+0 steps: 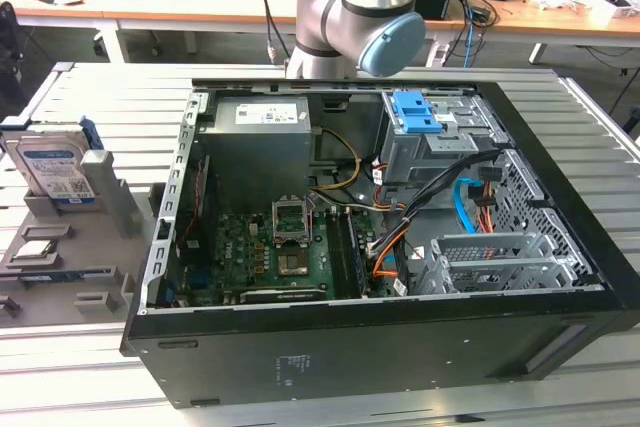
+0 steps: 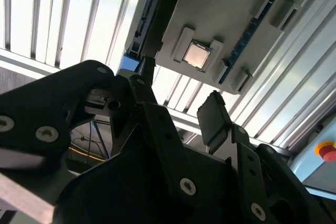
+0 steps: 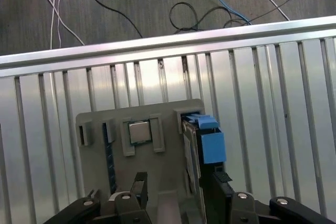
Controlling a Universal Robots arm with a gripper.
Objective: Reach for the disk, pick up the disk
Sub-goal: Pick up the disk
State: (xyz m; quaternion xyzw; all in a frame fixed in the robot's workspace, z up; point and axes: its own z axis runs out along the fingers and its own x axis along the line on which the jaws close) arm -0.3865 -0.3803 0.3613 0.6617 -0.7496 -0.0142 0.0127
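Observation:
The disk is held at its bottom corners by the slots of the grey holder, so its upper edge [image 1: 48,138] is free. My gripper should grab the disk there next.
The disk [image 1: 55,169] is a silver drive with a blue-and-white label. It stands on edge in a slot of the grey holder [image 1: 95,247] at the exterior view's left. In the first wrist view the disk [image 3: 191,148] shows edge-on with its blue rail [image 3: 211,142] beside it. My gripper [image 3: 179,184] hangs above the holder, open, nothing between its black fingers [image 3: 138,184]. One fingertip is near the disk's end, apart from it. In the second wrist view the gripper [image 2: 176,103] is open too, with the disk [image 2: 157,9] farther off.
An open computer case [image 1: 380,217] fills the middle of the slatted aluminium table [image 1: 600,97]; a blue caddy [image 1: 415,112] sits on its drive cage. The holder also carries a processor chip [image 3: 139,131] and a memory stick [image 3: 108,153]. Cables lie on the floor [image 3: 184,9] past the table edge.

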